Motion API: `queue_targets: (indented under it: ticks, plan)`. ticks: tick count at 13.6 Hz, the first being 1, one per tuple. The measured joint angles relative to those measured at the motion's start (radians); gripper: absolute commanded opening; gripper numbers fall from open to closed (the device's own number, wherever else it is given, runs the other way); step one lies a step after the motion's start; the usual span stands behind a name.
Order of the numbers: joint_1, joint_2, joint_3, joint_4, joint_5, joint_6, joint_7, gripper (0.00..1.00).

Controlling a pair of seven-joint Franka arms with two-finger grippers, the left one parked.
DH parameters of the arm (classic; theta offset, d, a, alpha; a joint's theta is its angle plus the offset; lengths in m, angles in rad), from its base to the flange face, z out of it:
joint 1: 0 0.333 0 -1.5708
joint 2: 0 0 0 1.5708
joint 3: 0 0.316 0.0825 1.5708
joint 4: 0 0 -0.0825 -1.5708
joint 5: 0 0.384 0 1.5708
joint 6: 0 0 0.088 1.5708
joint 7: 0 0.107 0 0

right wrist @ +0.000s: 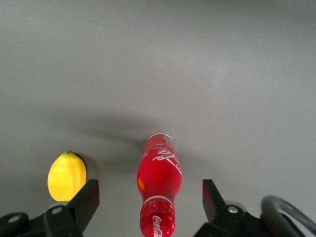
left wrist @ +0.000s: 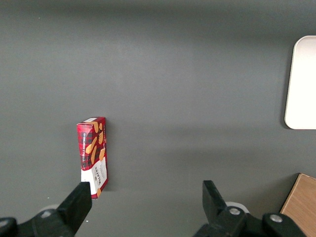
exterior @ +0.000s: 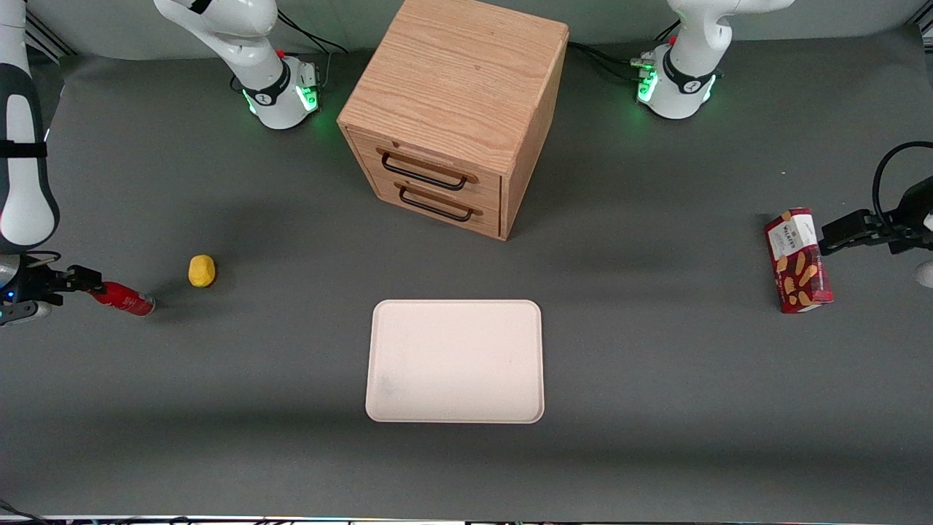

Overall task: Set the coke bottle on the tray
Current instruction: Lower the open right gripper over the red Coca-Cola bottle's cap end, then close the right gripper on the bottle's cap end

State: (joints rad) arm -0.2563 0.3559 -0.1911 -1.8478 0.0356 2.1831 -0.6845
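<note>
The right gripper takes hold of the bottle by its red cap end [right wrist: 157,217] next, to place the coke bottle on the tray.
The coke bottle [exterior: 125,299] is a slim red bottle standing upright on the grey table, toward the working arm's end. The right wrist view shows its cap pointing at the camera and its base pointing away [right wrist: 159,173]. My right gripper [exterior: 79,281] is over the table at the bottle's cap end. It is open [right wrist: 149,190], with one finger on each side of the neck and a gap to the bottle on both sides. The cream-pinkish tray [exterior: 455,361] lies flat at the table's middle, nearer the front camera, with nothing on it. Its edge also shows in the left wrist view [left wrist: 302,84].
A yellow lemon [exterior: 202,270] lies beside the bottle, a little farther from the front camera, and close to one finger [right wrist: 66,177]. A wooden two-drawer cabinet [exterior: 455,109] stands at the table's far side. A red snack box [exterior: 798,260] lies toward the parked arm's end.
</note>
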Motion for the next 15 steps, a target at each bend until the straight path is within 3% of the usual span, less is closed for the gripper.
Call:
queue_targets:
  ticks: [12,15]
  plan:
    - [0.000,-0.043,-0.024,-0.051,0.000,0.001,0.000,0.86]
    - [0.000,-0.043,-0.024,-0.052,0.000,0.001,0.000,0.72]
